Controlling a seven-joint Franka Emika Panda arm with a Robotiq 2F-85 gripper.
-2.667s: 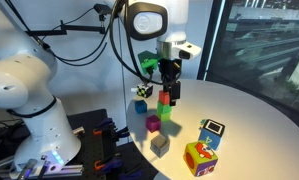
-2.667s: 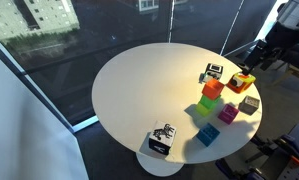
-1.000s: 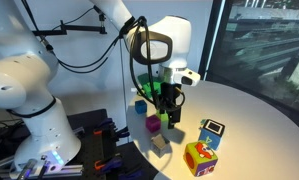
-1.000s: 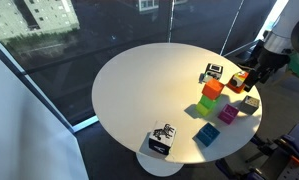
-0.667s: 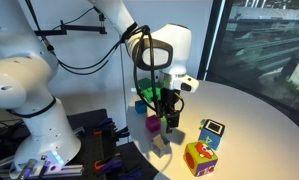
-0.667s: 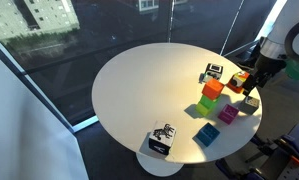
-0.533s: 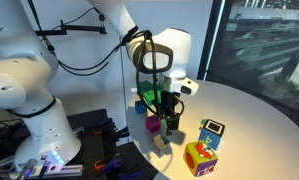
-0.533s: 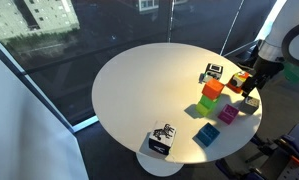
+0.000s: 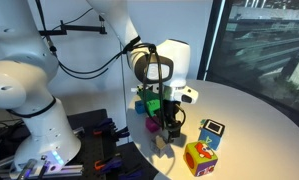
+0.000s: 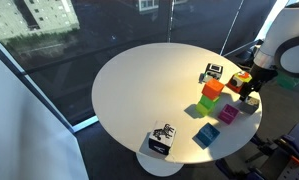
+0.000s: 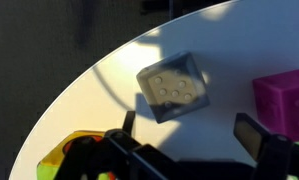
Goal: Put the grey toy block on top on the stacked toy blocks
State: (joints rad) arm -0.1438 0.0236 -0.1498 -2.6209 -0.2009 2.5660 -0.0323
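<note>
My gripper is going to grab the grey toy block (image 10: 250,103) (image 11: 174,85) next from above by opposite sides, so the block's bottom can sit on the stack.
The grey toy block (image 11: 174,85) lies on the white table with studs on top; it also shows in both exterior views (image 9: 159,143) (image 10: 250,103). My gripper (image 11: 194,130) is open and empty and hangs low just above it, with the block a little ahead of the gap between the fingers. The gripper shows in both exterior views (image 9: 170,128) (image 10: 252,93). The stacked toy blocks stand nearby, a red cube (image 10: 212,89) on a green cube (image 10: 207,102). In the exterior view with the arm's base my arm hides most of the stack.
A magenta cube (image 11: 285,100) (image 10: 228,114) (image 9: 152,124) sits close beside the grey block. A yellow-red multicoloured block (image 9: 198,157) (image 10: 241,80), a blue cube (image 10: 206,135) and black-and-white patterned cubes (image 10: 161,141) (image 10: 212,72) stand on the round table (image 10: 139,90). The table edge is near the grey block.
My gripper has moved down towards the grey block, staying open. The blocks have not moved.
</note>
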